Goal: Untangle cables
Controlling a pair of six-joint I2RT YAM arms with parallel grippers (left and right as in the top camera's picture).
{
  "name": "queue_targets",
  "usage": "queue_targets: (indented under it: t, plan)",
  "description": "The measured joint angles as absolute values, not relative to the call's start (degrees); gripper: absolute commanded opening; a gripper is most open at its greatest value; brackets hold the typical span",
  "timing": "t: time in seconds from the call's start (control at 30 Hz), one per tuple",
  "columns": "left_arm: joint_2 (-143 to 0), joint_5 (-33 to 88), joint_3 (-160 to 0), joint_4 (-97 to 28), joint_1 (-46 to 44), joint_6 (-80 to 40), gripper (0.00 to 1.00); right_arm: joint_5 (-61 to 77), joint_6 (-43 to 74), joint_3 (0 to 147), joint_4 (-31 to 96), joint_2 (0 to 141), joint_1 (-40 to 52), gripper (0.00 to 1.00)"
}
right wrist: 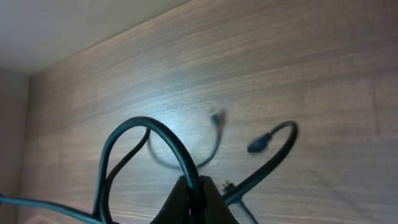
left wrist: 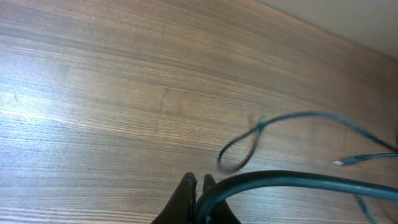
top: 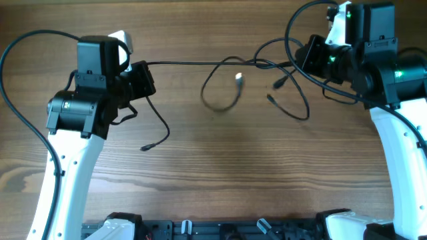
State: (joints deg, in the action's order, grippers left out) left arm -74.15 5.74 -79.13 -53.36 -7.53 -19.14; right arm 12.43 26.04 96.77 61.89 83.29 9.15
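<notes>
The tabletop below the cable is bare flat wood and the cable would land there, so my left gripper opens next.
Thin black cables (top: 193, 63) lie across the far side of the wooden table. One strand runs taut between my two grippers. My left gripper (top: 147, 70) is shut on that cable, seen close up in the left wrist view (left wrist: 199, 183) with the cord (left wrist: 298, 180) arching right. A tail ends in a plug (top: 144, 148) below it. My right gripper (top: 299, 61) is shut on a cable loop (right wrist: 155, 127), its jaws (right wrist: 194, 183) pinching it. A loose loop with a silver plug (top: 239, 79) hangs mid-span. Two more plugs (top: 279, 83) lie near the right gripper.
The thicker black wires (top: 13, 100) fixed to the white arms arc out at the far left and far right. The table's far edge shows in both wrist views, with a pale wall (right wrist: 74, 25) behind it. The arm bases (top: 220, 230) line the near edge.
</notes>
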Motion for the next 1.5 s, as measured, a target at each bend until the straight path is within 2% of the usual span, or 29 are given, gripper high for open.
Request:
queue_targets:
  t: [0.17, 0.23, 0.27, 0.33, 0.4, 0.5, 0.6, 0.87, 1.0, 1.13, 1.5]
  plan:
    - [-74.3, 5.0, -79.1, -53.7, -7.3, -19.2, 0.05, 15.8, 21.3, 96.8, 62.2, 83.3, 9.1, 0.04]
    - [-74.7, 5.4, -79.1, -53.8, -6.9, -19.1, 0.12, 19.3, 18.3, 96.8, 62.1, 83.3, 8.8, 0.04]
    - [-75.0, 6.1, -79.1, -53.7, -6.6, -18.7, 0.23, 21.3, 16.6, 96.8, 62.1, 83.3, 8.6, 0.04]
    - [-76.0, 9.8, -79.1, -52.5, -6.6, -15.8, 0.50, 24.7, 14.1, 96.8, 62.2, 83.3, 7.9, 0.04]
    - [-77.2, 16.1, -79.1, -51.0, -7.4, -11.5, 0.65, 26.4, 13.1, 96.8, 62.2, 83.6, 7.6, 0.04]
    - [-78.5, 27.4, -79.1, -48.9, -10.7, -4.8, 0.66, 29.9, 12.0, 96.8, 62.4, 85.5, 7.5, 0.04]
    - [-78.6, 32.7, -79.1, -46.5, -13.6, -2.0, 0.64, 32.4, 11.8, 96.8, 62.3, 88.4, 8.6, 0.04]
    - [-79.5, 37.3, -79.1, -40.9, -19.1, 0.5, 0.64, 39.9, 10.2, 96.8, 61.1, 90.6, 10.9, 0.04]
    - [-82.8, 44.2, -79.1, -37.0, -21.2, 3.4, 0.64, 45.3, 8.0, 96.8, 61.1, 90.6, 10.9, 0.04]
    - [-85.2, 48.7, -79.1, -34.3, -22.7, 4.2, 0.59, 46.9, 7.4, 96.8, 61.1, 90.6, 10.9, 0.04]
    - [-86.7, 55.6, -79.1, -31.1, -23.6, 4.7, 0.53, 47.2, 7.2, 96.8, 61.1, 90.6, 10.9, 0.04]
